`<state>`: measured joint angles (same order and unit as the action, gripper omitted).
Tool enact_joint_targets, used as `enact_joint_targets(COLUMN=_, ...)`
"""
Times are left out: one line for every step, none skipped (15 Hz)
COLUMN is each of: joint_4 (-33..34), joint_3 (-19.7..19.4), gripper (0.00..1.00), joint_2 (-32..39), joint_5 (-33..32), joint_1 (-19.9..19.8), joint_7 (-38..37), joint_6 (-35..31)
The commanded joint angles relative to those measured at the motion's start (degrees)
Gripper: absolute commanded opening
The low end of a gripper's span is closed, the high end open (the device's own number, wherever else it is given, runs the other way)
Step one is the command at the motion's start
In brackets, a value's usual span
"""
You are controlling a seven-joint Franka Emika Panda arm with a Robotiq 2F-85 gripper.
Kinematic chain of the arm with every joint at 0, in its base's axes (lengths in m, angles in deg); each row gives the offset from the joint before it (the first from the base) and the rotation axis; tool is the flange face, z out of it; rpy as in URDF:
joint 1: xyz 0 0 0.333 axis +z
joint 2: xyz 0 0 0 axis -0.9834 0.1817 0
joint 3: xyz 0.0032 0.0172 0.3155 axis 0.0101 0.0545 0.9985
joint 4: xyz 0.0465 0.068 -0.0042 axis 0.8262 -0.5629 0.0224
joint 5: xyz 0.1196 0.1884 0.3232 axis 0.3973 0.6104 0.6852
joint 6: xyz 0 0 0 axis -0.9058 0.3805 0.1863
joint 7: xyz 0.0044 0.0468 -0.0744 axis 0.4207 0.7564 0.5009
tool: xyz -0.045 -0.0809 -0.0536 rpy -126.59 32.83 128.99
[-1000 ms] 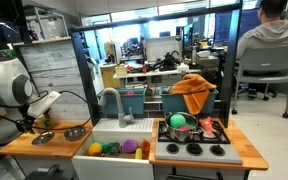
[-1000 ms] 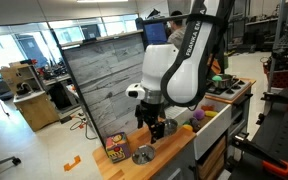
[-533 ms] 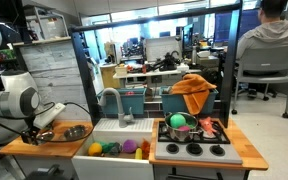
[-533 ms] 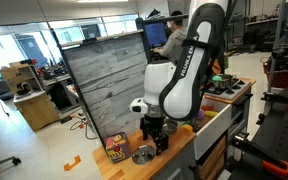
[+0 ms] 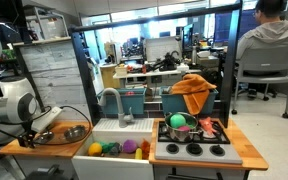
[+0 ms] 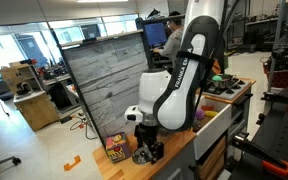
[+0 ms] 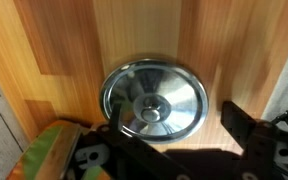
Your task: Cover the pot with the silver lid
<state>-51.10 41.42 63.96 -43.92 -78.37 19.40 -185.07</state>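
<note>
I should cover the pot with the silver lid, so I should grab the silver lid from above by its raised centre knob, keeping the lid level and the lid's rim free.
The silver lid, round with a raised knob at its centre, lies flat on the wooden counter in the wrist view. My gripper is open and low over it. One finger overlaps the lid's left edge and the other stands apart to its right. In both exterior views the gripper sits down at the counter's end and partly hides the lid. The pot stands on the stove with a green thing in it, far from the gripper.
A plain silver bowl sits on the counter beside the gripper. A colourful box stands at the counter's end, also in the wrist view. A sink holding toy food and a tap lie between counter and stove.
The arm has come down toward the counter, bringing the open gripper from above the lid to low around it. The lid has not moved.
</note>
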Motion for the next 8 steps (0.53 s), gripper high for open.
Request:
enact_joint_targets(joint_4=4.41, joint_3=0.54, gripper=1.0, joint_2=2.46, joint_5=1.67, joint_1=1.08, joint_7=2.23, joint_6=1.72)
enact_joint_targets(joint_4=4.83, joint_3=0.49, gripper=1.0, joint_2=2.55, joint_5=1.83, joint_1=1.22, joint_7=2.33, joint_6=2.04)
enact_joint_targets(joint_4=5.24, joint_3=0.55, gripper=0.75, joint_2=2.64, joint_5=2.06, joint_1=1.26, joint_7=2.45, joint_6=2.26)
enact_joint_targets(joint_4=5.61, joint_3=0.5, gripper=0.72, joint_2=2.71, joint_5=2.34, joint_1=1.33, joint_7=2.51, joint_6=2.53)
enact_joint_targets(joint_4=5.78, joint_3=0.51, gripper=0.66, joint_2=2.66, joint_5=2.61, joint_1=1.35, joint_7=2.53, joint_6=2.97)
enact_joint_targets(joint_4=5.92, joint_3=0.69, gripper=0.57, joint_2=2.64, joint_5=2.87, joint_1=1.17, joint_7=2.61, joint_6=3.33)
enact_joint_targets(joint_4=6.11, joint_3=0.8, gripper=0.5, joint_2=2.68, joint_5=3.22, joint_1=1.02, joint_7=2.65, joint_6=3.56)
enact_joint_targets(joint_4=6.29, joint_3=0.85, gripper=0.43, joint_2=2.69, joint_5=3.62, joint_1=0.97, joint_7=2.67, joint_6=3.65)
